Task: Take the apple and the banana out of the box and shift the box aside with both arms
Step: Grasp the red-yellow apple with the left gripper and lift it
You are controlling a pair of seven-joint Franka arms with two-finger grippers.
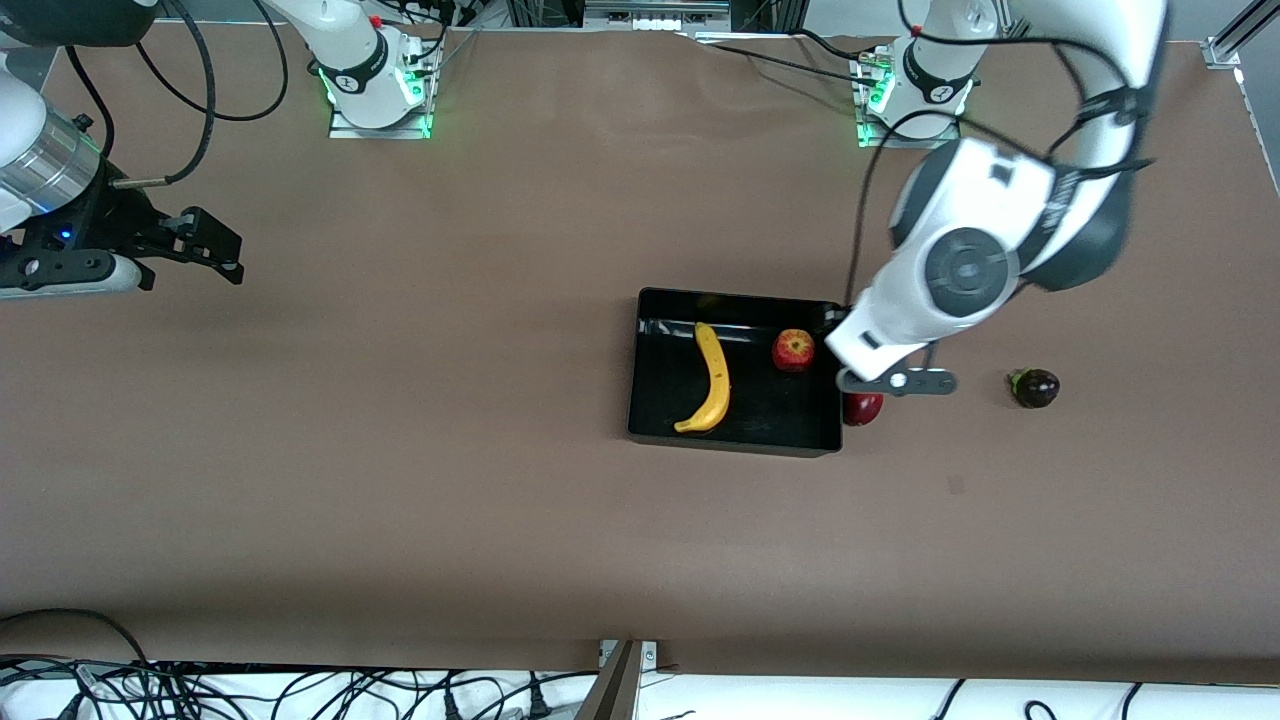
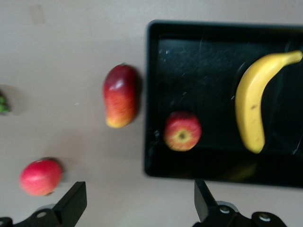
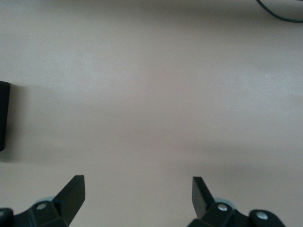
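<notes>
I will next grab the apple (image 1: 793,350) by its round red sides with my left gripper, so that I can take it out of the black box.
The black box (image 1: 735,440) lies mid-table with the yellow banana (image 1: 708,378) and the red-yellow apple (image 1: 793,350) in it. The mango (image 1: 862,407) lies on the table beside the box's wall toward the left arm's end. The dark purple fruit (image 1: 1035,387) lies farther that way. The left arm's wrist (image 1: 900,330) hangs over that end of the box and hides its gripper and the pomegranate. In the left wrist view the left gripper (image 2: 138,189) is open and empty over bare table, with the pomegranate (image 2: 41,177), mango (image 2: 121,96), apple (image 2: 182,131), banana (image 2: 253,101) and box (image 2: 151,94) in sight. The right gripper (image 1: 200,245) is open and empty.
The right arm waits over bare table at its own end; its wrist view shows its open gripper (image 3: 137,183) and a bit of the box (image 3: 4,116). Arm bases stand along the table's edge farthest from the front camera. Cables lie below the nearest edge.
</notes>
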